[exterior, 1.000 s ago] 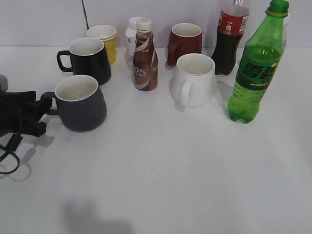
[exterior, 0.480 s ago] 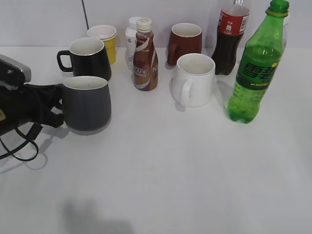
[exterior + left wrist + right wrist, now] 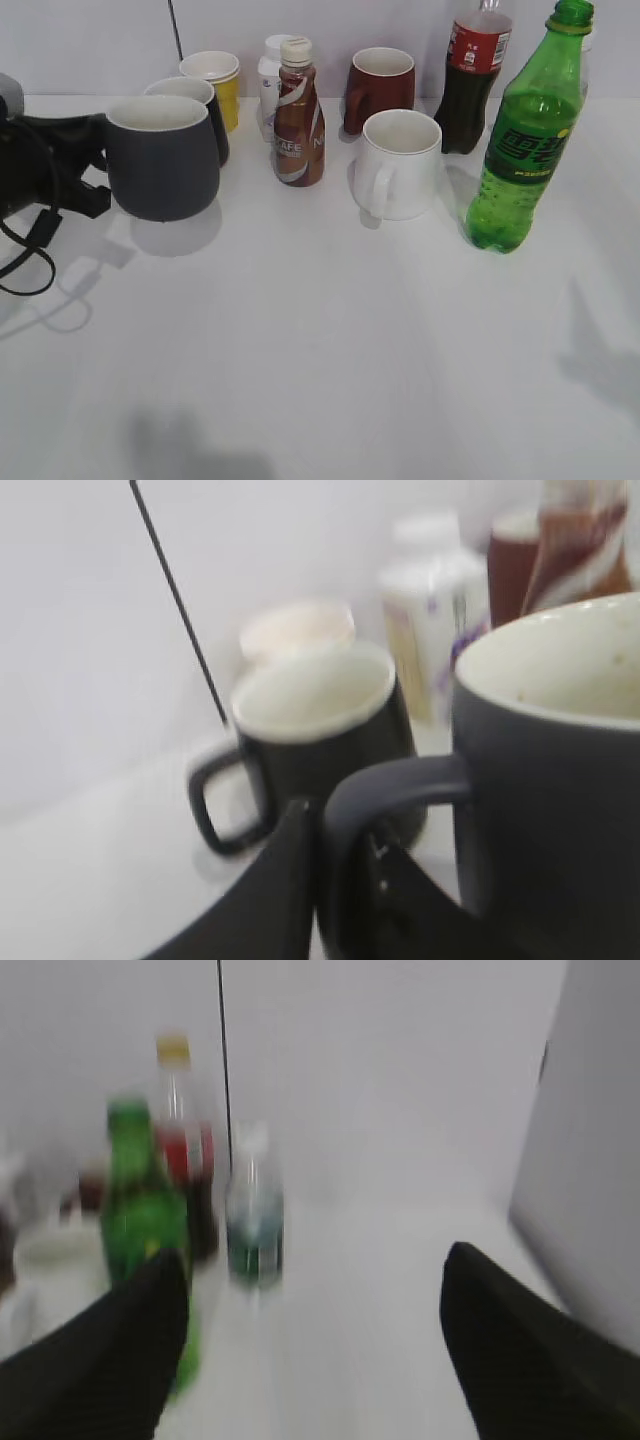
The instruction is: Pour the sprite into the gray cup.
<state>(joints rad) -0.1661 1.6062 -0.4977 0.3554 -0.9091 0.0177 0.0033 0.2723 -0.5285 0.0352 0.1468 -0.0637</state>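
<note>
My right gripper is to pour the sprite, so it should grab it around its labeled middle (image 3: 525, 150) next. The sprite is tall and has its slim neck (image 3: 562, 43) high above its base.
The gray cup (image 3: 162, 157) hangs lifted above the table at the left, its shadow under it. My left gripper (image 3: 95, 165) is shut on its loop handle; in the left wrist view the fingers (image 3: 345, 850) clamp the handle beside the cup's body (image 3: 540, 760). The sprite (image 3: 524, 135), a tall green bottle with a green cap, stands upright at the right. It shows blurred in the right wrist view (image 3: 145, 1220). My right gripper (image 3: 315, 1305) is open and empty, right of the bottle, and is not seen in the exterior view.
A glossy black mug (image 3: 200, 100) stands behind the lifted cup. A yellow cup (image 3: 218, 80), a brown coffee bottle (image 3: 298, 115), a dark red mug (image 3: 380, 88), a white mug (image 3: 398, 165) and a cola bottle (image 3: 474, 75) stand along the back. A small water bottle (image 3: 254, 1215) stands beside the cola.
My left gripper has lifted the gray cup off the table and carried it up and slightly back. A shadow has appeared at the right edge of the table.
</note>
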